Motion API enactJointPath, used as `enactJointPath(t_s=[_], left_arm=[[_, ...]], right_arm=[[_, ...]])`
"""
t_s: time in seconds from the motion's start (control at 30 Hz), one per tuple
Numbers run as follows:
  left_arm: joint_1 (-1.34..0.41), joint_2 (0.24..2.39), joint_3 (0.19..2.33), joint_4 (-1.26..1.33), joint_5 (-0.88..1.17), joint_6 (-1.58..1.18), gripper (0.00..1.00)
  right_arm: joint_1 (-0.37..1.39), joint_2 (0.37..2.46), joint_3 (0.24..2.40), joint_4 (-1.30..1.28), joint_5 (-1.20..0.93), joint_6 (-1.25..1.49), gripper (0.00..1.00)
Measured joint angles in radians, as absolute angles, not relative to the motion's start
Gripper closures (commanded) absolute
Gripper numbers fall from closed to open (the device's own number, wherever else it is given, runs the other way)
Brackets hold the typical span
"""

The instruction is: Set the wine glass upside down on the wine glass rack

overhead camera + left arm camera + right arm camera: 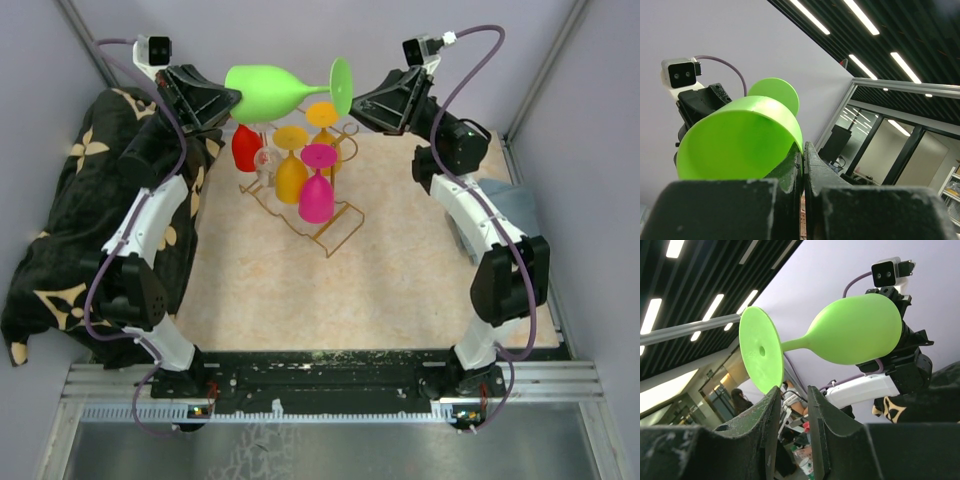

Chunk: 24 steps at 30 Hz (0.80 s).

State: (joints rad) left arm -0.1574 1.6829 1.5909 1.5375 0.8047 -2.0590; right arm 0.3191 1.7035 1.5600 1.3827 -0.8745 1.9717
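Note:
The stem needs to stay free to slide into the rack, so my right gripper needs to grab the green wine glass [270,90] by the edge of its round foot [343,110].
A bright green wine glass [270,90] lies on its side in the air above the rack. My left gripper [232,100] is shut on the wall of its bowl at the rim; in the left wrist view the green bowl [740,140] sits pinched between the left gripper's [804,150] black fingers. The glass's foot [760,355] points toward my right gripper [358,103], which is open. That foot's edge hangs just above the right gripper's [792,390] left fingertip, with nothing between the jaws. The gold wire wine glass rack [330,235] stands on the table below.
Several coloured glasses hang upside down on the rack: red [246,148], yellow [291,170], magenta [317,195] and orange [325,120]. A black cloth with gold flowers [60,230] is heaped at the table's left edge. A grey cloth [510,205] lies at the right.

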Motion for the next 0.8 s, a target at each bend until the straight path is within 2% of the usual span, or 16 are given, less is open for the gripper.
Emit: enactJointPath(t_s=[0.5, 0.8], left_arm=[[-0.157, 1.679, 1.591, 1.539, 0.812, -2.059, 1.0], [-0.157, 1.679, 1.591, 1.539, 0.813, -2.059, 1.0]], right_arm=[[0.321, 1.711, 1.587, 1.378, -0.877, 1.971, 0.71], [0.331, 1.711, 1.628, 1.367, -0.878, 1.972, 0.75]])
